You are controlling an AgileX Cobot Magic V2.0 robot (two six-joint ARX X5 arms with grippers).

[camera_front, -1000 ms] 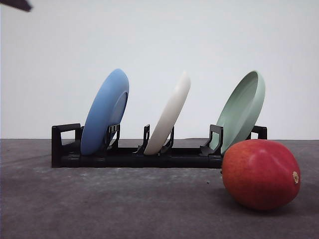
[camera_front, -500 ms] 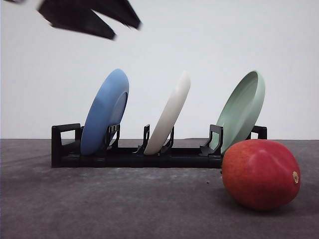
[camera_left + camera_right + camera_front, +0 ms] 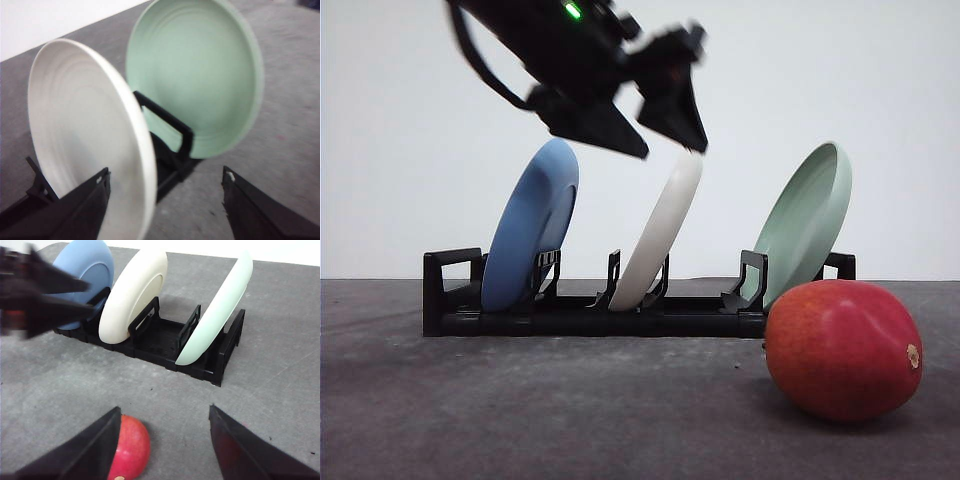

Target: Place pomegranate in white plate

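Observation:
The black rack [image 3: 590, 318] holds the white plate up on edge between its neighbours, so my left gripper should pinch the plate by its raised top rim [image 3: 691, 160] next.
The pomegranate [image 3: 842, 348], red with a tan stem scar, lies on the grey table at the front right, just before the rack's right end. The white plate [image 3: 660, 235] stands on edge in the rack's middle slot. My left gripper [image 3: 672, 148] hangs open right at that plate's top rim; in the left wrist view the white plate [image 3: 85, 135] rises beside one finger [image 3: 85, 205] of the left gripper [image 3: 166, 174]. My right gripper [image 3: 165, 409] is open above the table, with the pomegranate [image 3: 131, 447] beside one finger [image 3: 90, 445], untouched.
A black dish rack [image 3: 590, 315] holds a blue plate [image 3: 530, 225] on the left and a pale green plate [image 3: 805, 225] on the right, both leaning. The green plate [image 3: 195, 75] stands to the right of the white one, with a gap between. Open grey table lies in front of the rack.
My left arm has swept in from the upper left, moving right and down to the white plate's top rim. Pomegranate and plates have not moved.

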